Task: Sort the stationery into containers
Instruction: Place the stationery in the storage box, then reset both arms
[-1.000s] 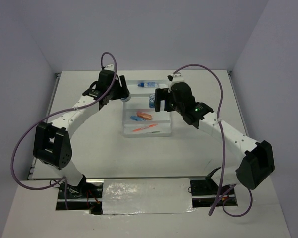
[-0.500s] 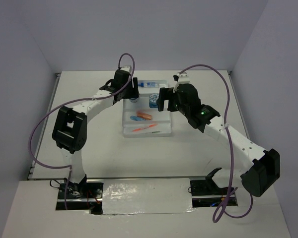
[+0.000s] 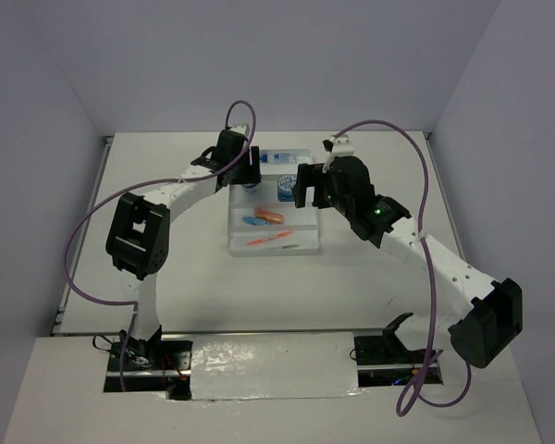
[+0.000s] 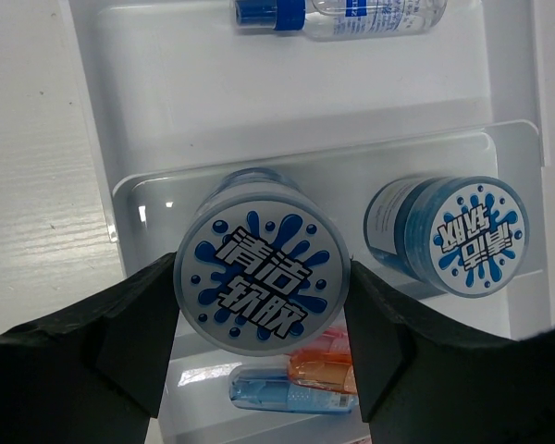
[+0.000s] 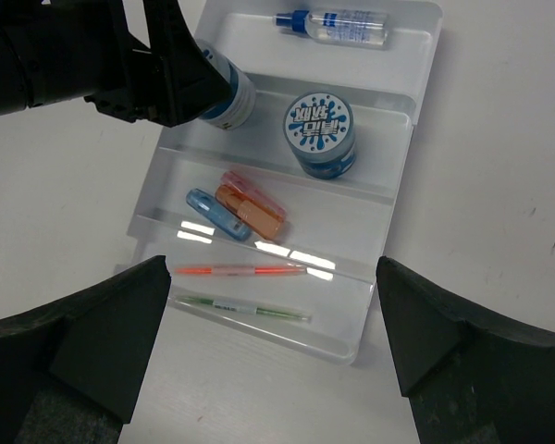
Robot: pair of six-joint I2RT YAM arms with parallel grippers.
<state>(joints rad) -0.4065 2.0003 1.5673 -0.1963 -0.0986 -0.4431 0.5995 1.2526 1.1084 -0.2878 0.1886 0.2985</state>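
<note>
My left gripper holds the blue-white tub over the empty end of the white tray's second section and should open. The tub would land in that section.
My left gripper (image 4: 262, 305) is shut on a round blue-white tub (image 4: 262, 277), one finger on each side, over the left end of the white tray's (image 4: 166, 74) second compartment. A second tub (image 4: 462, 231) stands at that compartment's right end. The white-blue tube (image 4: 351, 14) lies in the far compartment. Blue (image 5: 217, 215), orange (image 5: 250, 211) and pink sticks share the third compartment. An orange pen (image 5: 240, 269) and a green pen (image 5: 240, 310) lie in the nearest one. My right gripper (image 5: 271, 277) hangs wide open above the tray's right edge, by the second compartment, holding nothing.
The tray (image 3: 301, 245) sits at the middle of the white table, with purple walls behind and on both sides. The left arm (image 3: 180, 190) reaches in from the left and the right arm (image 3: 379, 217) from the right. Both purple cables loop above the arms.
The left arm has swung right, carrying the tub from beside the tray's left edge to over the second compartment. The right arm shifted slightly and stayed open.
</note>
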